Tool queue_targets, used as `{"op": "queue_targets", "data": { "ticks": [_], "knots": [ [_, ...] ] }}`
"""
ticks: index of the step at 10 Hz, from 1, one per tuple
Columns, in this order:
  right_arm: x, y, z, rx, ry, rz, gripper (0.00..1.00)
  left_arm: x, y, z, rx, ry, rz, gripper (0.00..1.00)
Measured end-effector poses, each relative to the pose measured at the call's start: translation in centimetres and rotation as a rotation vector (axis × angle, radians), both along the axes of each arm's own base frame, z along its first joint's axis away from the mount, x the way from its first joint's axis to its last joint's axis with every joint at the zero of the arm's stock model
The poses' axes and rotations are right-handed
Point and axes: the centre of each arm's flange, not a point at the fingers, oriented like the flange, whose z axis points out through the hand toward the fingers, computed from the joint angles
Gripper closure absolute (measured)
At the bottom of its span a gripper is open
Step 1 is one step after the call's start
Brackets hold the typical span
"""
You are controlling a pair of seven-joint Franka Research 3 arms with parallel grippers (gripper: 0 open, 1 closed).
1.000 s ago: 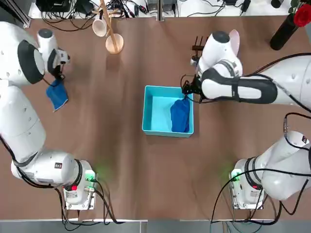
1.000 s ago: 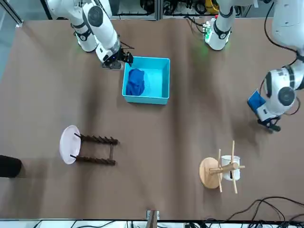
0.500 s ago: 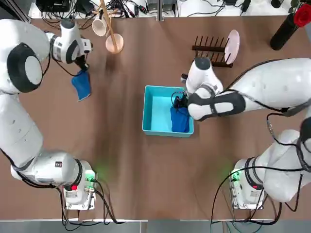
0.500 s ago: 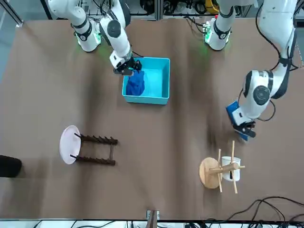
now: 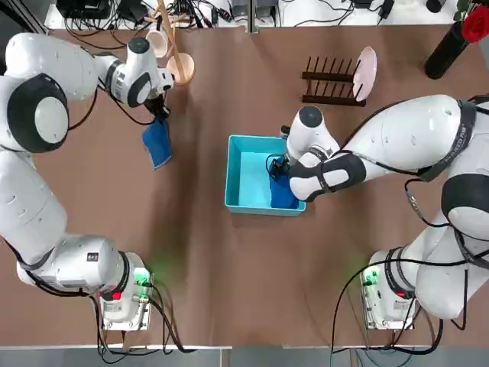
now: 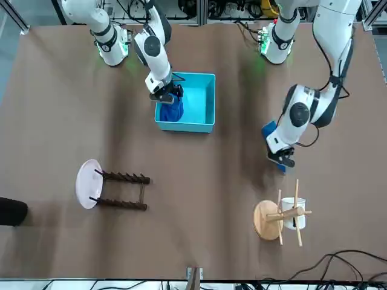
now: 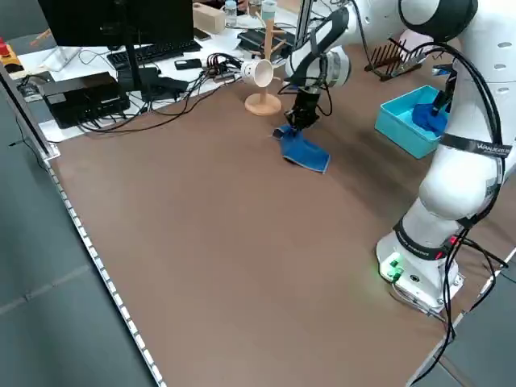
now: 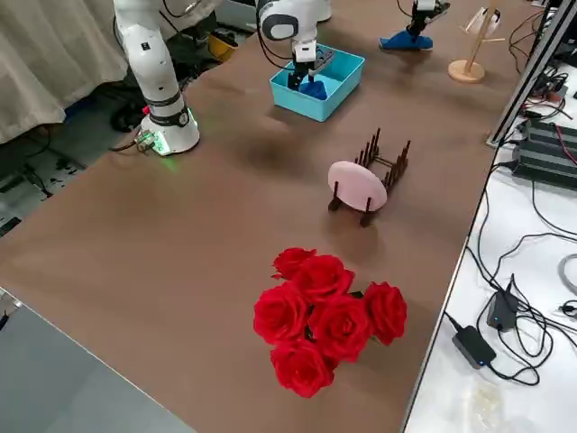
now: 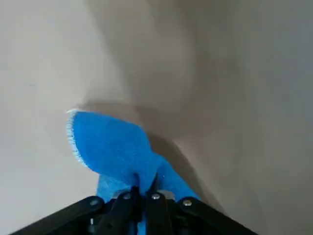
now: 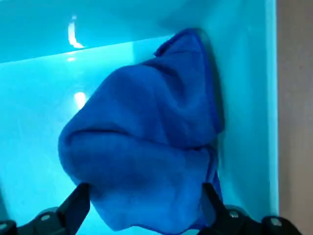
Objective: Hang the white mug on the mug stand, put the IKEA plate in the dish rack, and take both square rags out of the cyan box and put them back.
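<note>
My right gripper should next grab the rag by its raised bottom fold (image 10: 146, 198), because the rag lies slack and bunched (image 10: 142, 122) in the box.
My left gripper (image 5: 159, 115) is shut on one dark blue square rag (image 5: 157, 143), which hangs from it left of the cyan box (image 5: 230, 172), between box and mug stand (image 5: 181, 69). In the left wrist view the rag (image 9: 112, 147) trails from the pinched fingertips. My right gripper (image 5: 278, 170) is open inside the box, its fingers (image 10: 73, 205) on either side of the second rag (image 10: 146, 147), which is bunched against the box's right wall. The white mug (image 5: 157, 42) hangs on the stand. The IKEA plate (image 5: 367, 67) stands on edge in the dish rack (image 5: 330, 80).
A bunch of red roses (image 8: 325, 316) in a dark vase (image 5: 447, 50) stands at the far right corner. Cables, a monitor and boxes (image 7: 89, 89) lie beyond the table's far edge. Both arm bases (image 5: 122, 294) sit at the near edge.
My left arm has carried its rag from the far left of the table rightward toward the box. My right gripper has moved from the box's right side down over the rag inside.
</note>
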Motion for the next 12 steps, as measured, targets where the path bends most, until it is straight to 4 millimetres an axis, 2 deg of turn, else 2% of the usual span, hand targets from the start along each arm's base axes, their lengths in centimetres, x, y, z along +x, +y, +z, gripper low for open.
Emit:
{"op": "queue_targets", "data": {
  "ticks": [2,3,5,7,11,12],
  "knots": [
    [0.1,0.1,0.0,0.002,-0.003,-0.001,0.03,-0.5,-2.8,-0.3,-0.022,0.000,0.015,0.95],
    [0.1,0.2,-0.2,0.002,-0.005,-0.001,0.07,-0.8,-2.8,-0.9,-0.020,0.012,0.016,0.95],
    [0.2,0.0,-1.3,-0.008,-0.004,-0.004,0.37,-2.1,-0.6,-2.8,0.002,0.061,0.033,0.95],
    [0.4,0.2,-1.5,-0.008,-0.006,-0.005,0.72,-2.5,3.8,-3.4,0.036,0.091,0.032,0.95],
    [0.7,0.1,-1.4,-0.015,0.004,-0.010,0.97,-3.8,18.1,-3.3,0.096,0.160,-0.004,0.95],
    [0.9,0.1,-1.3,-0.032,0.027,-0.012,0.98,-4.3,22.1,-3.1,0.104,0.160,-0.008,0.95]
  ]
}}
